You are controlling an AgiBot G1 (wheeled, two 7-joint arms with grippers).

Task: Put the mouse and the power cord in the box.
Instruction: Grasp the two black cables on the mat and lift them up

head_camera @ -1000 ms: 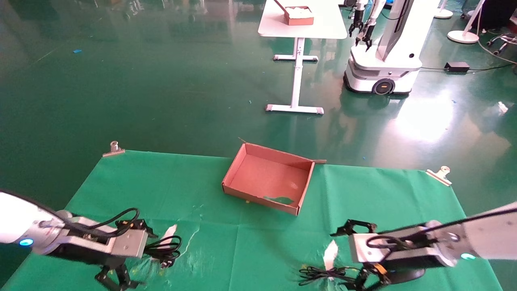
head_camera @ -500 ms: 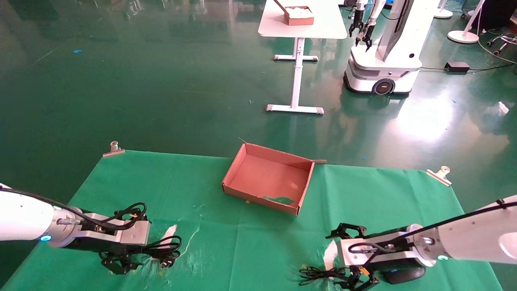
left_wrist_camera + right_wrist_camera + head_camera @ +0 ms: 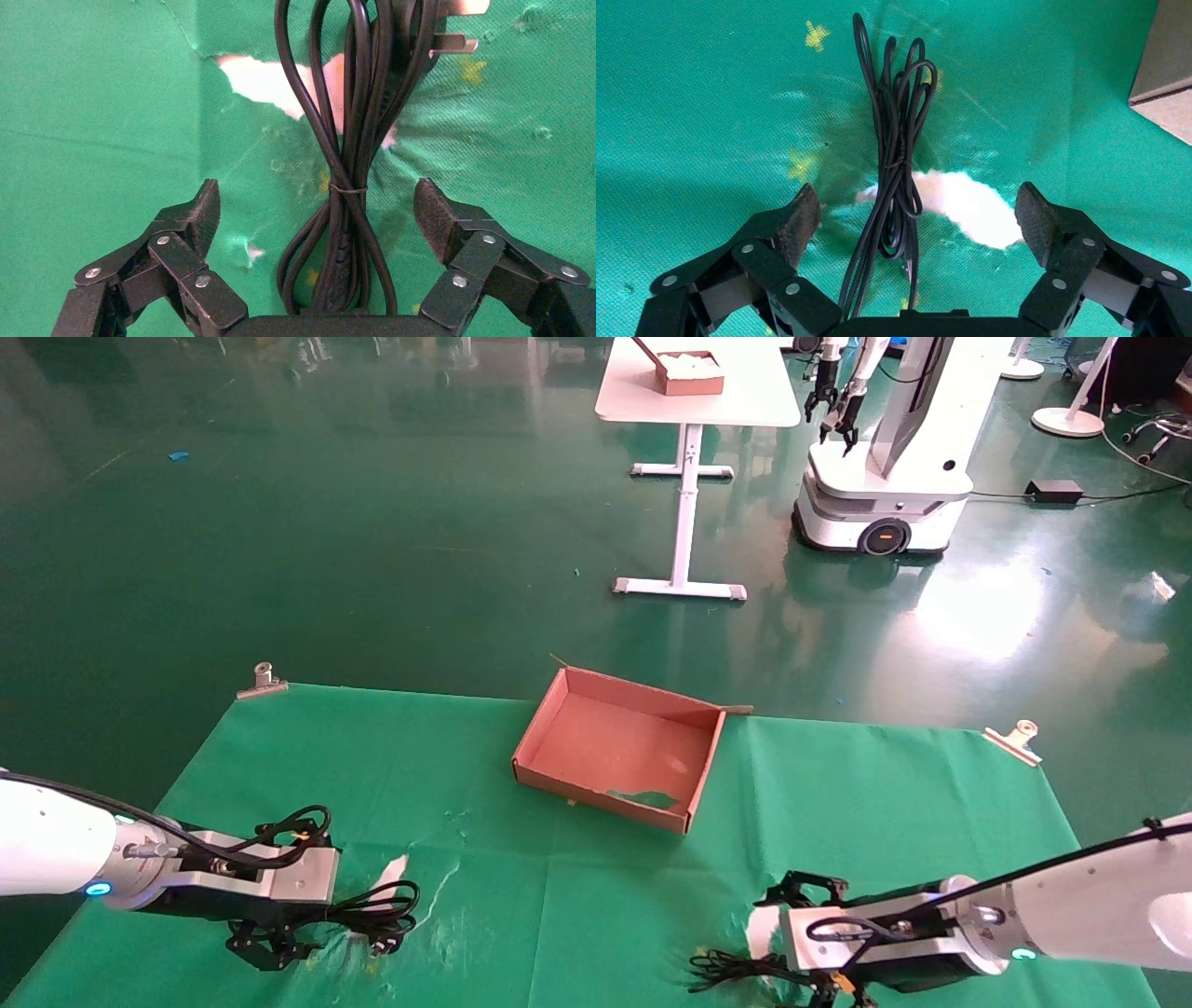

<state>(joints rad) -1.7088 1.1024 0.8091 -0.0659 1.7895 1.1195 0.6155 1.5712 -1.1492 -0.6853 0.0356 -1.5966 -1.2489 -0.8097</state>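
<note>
I need to grab the power cord next with my left gripper by its tied middle, where the cord's parts bunch up narrow, because the cord's loops spread out loose toward the plug.
The reddish-brown box lies empty at the middle of the green cloth's far edge, its floor torn near the front wall. The power cord lies coiled near the front left. My left gripper is down at the cloth and open, its fingers on either side of the tied cord without touching it. The cord's plug points right in the left wrist view. At the front right my right gripper is open, straddling the mouse's thin bundled cable. The mouse body is hidden under that wrist.
White tears show in the cloth beside each cable. Metal clips pin the cloth's far corners. Across the floor stand a white table and another robot. A box corner shows in the right wrist view.
Both grippers have come down to the cloth, staying open. The left now straddles the power cord; the right shifted left over the thin cable and now covers the mouse body.
</note>
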